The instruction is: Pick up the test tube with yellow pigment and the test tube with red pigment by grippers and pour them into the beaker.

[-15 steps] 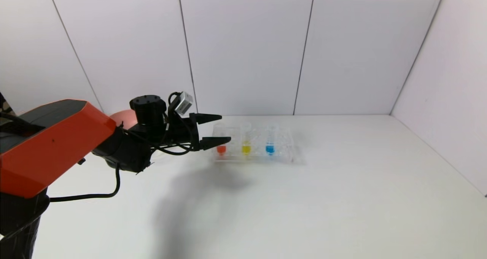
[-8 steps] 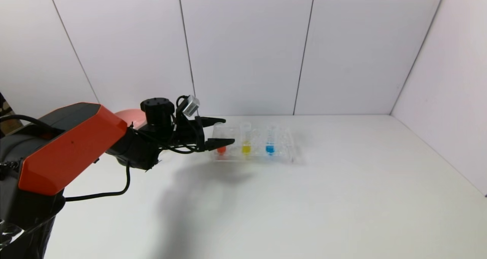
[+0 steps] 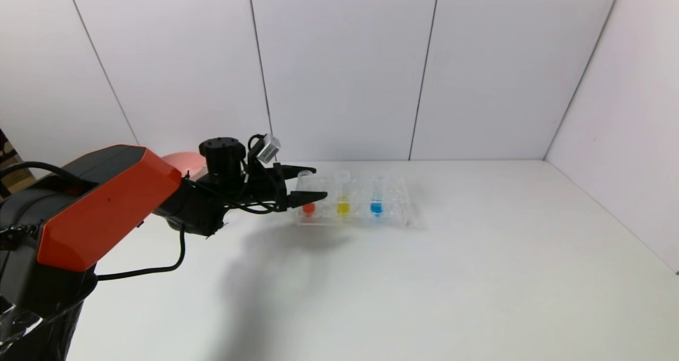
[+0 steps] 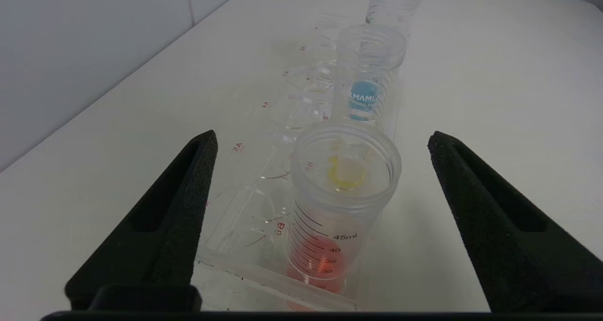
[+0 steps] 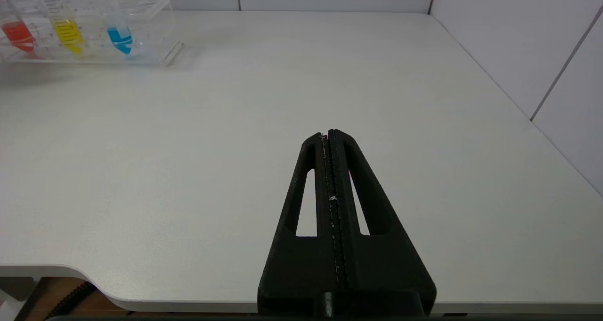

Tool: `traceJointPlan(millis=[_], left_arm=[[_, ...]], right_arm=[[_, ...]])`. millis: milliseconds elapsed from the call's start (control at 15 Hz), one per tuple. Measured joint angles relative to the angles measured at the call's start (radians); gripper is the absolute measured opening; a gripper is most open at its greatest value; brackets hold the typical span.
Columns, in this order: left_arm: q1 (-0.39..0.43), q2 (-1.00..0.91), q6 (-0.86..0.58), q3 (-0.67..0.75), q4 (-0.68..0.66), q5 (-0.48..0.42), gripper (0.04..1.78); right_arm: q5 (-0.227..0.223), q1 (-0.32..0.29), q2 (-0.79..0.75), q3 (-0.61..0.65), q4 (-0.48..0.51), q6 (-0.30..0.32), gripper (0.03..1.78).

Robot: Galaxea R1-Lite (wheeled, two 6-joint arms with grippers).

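I should grab the red test tube with my left gripper just below its open rim (image 4: 338, 210), because the clear rack (image 4: 277, 280) is around the test tube's lower half.
The test tube with red pigment (image 3: 308, 207) stands upright at the left end of a clear rack (image 3: 395, 212). The test tube with yellow pigment (image 3: 343, 207) stands beside it. My left gripper (image 3: 317, 182) is open at the red tube's upper part, one finger on each side. In the left wrist view the red tube (image 4: 330, 217) stands between the fingers of the left gripper (image 4: 322, 137) with a gap on both sides. The yellow tube (image 4: 372, 47) is behind it. My right gripper (image 5: 329, 133) is shut and empty over the table's near edge. The beaker is out of view.
A tube with blue liquid (image 3: 376, 207) stands third in the rack, also seen in the right wrist view (image 5: 118, 38). A pink bowl (image 3: 183, 162) shows behind the left arm. White walls close the back and right sides of the table (image 3: 477, 276).
The left arm has moved forward toward the rack, so its fingers now straddle the red tube's top. The jaws have narrowed slightly. The tubes have not moved.
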Motion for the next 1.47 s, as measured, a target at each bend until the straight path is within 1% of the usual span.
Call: traceJointPlan(millis=[133,400,467,1067,1467], left_arm=[[-0.003,0.002,0.0,-0.001,0.0,0.0,1.28],[-0.005,0.003,0.0,-0.001,0.0,0.0,0.54],[-0.005,0.004,0.0,-0.001,0.0,0.001,0.49],[-0.003,0.004,-0.001,0.0,0.004,0.007,0.49],[0.008,-0.067,0.0,0.0,0.092,0.029,0.49]], right_arm=[[0.0,0.0,0.0,0.0,0.0,0.0,0.11],[0.0,0.0,0.0,0.0,0.0,0.0,0.11],[0.0,0.0,0.0,0.0,0.0,0.0,0.11],[0.0,0.0,0.0,0.0,0.0,0.0,0.11],[0.0,0.0,0.0,0.0,0.0,0.0,0.11]])
